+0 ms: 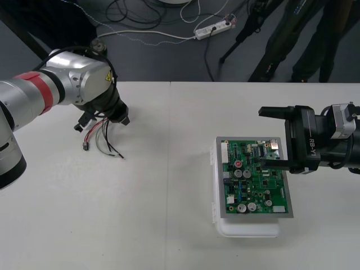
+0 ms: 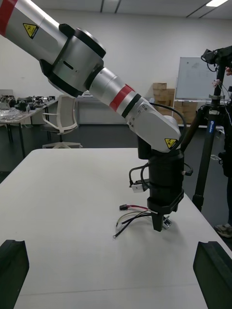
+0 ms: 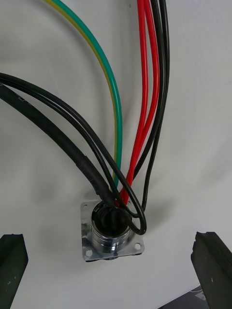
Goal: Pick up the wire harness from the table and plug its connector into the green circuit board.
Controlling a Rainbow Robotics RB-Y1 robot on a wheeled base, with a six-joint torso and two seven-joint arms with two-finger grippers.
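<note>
The harness's wires should stay free for the green circuit board, so the left gripper needs to reach the harness and grip its socket's square rim.
The wire harness lies on the table at the far left, its red, black and green wires fanned out toward a small plug. My left gripper stands right over it, pointing down. In the left wrist view its fingers are far apart and open, with the flanged metal socket on the table between them, untouched. The green circuit board sits on its white base at the right. My right gripper hovers open above the board's far right part, holding nothing.
In the right wrist view, my left gripper stands upright above the harness. A wide stretch of bare table separates harness and board. Cables, a power strip and tripod legs lie on the floor past the far edge.
</note>
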